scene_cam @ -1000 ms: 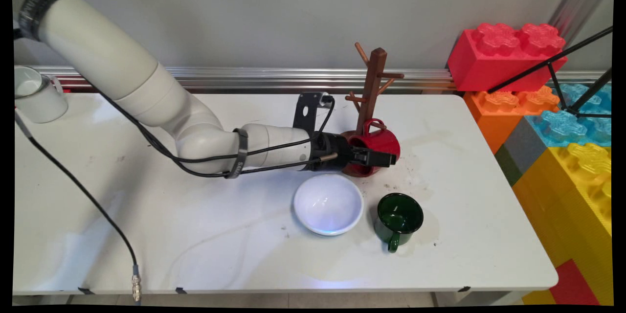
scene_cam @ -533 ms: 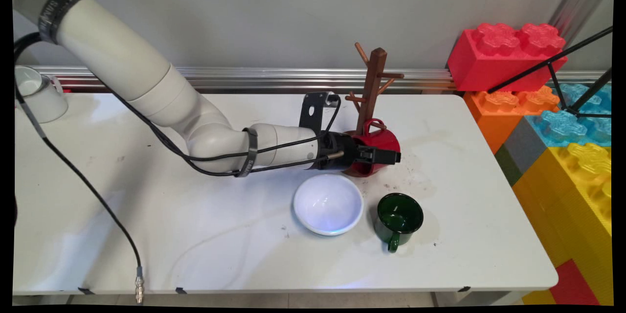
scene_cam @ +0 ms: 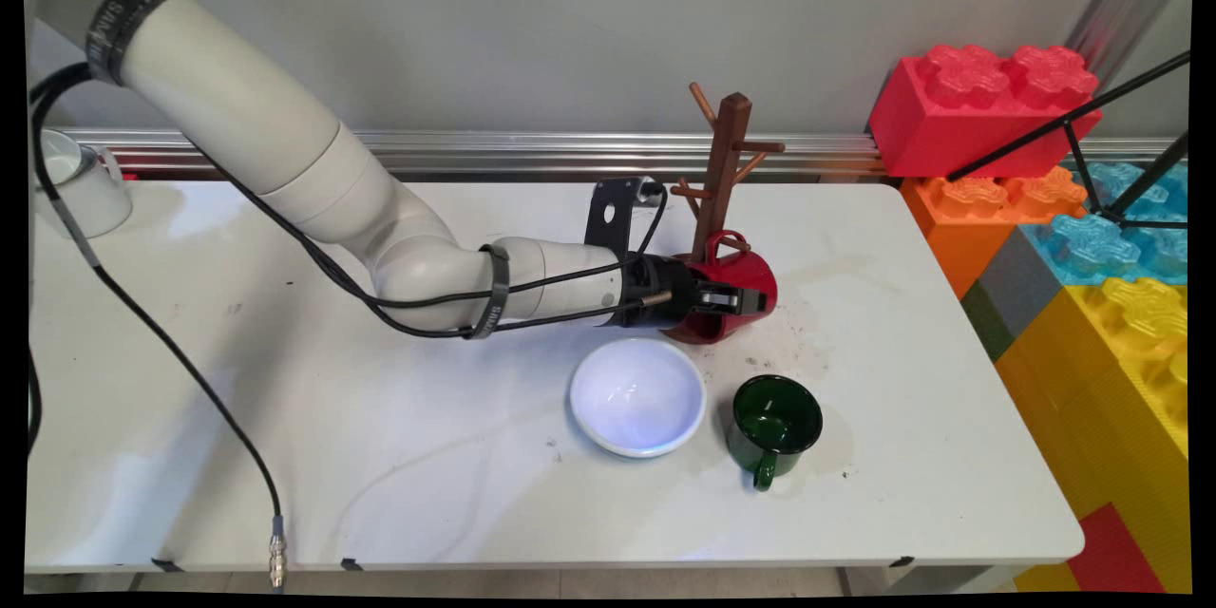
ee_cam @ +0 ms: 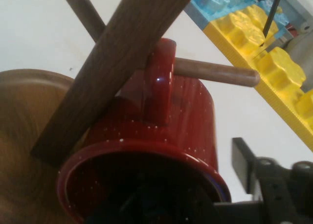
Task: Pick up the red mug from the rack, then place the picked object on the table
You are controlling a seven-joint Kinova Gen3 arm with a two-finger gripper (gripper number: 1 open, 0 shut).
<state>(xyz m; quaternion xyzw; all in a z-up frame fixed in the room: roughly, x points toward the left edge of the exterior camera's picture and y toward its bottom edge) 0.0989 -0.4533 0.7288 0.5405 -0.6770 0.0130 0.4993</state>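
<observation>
I will grab the red mug by its rim [ee_cam: 215, 177], so the red mug's handle [ee_cam: 160, 82] stays free to slip off the wooden peg.
A red speckled mug [scene_cam: 749, 274] hangs tilted by its handle on a low peg [ee_cam: 220, 72] of the brown wooden mug tree [scene_cam: 724, 152], just above the tree's round base [ee_cam: 24, 136]. My gripper [scene_cam: 736, 301] reaches in level from the left and straddles the mug's near wall at the rim. It is open. In the hand view one black finger [ee_cam: 244, 160] stands outside the mug [ee_cam: 190, 116]. The other finger sits inside the dark mouth, mostly hidden.
A white bowl [scene_cam: 636, 396] lies just in front of the hand, and a green mug [scene_cam: 774, 426] stands to its right. A white mug [scene_cam: 71, 185] stands at the far left. Large toy bricks [scene_cam: 1092, 237] are stacked past the table's right edge.
The forearm and wrist have shifted a little to the right, towards the mug tree. The fingertip over the mug went right, then drew slightly back. The red mug stayed on its peg.
</observation>
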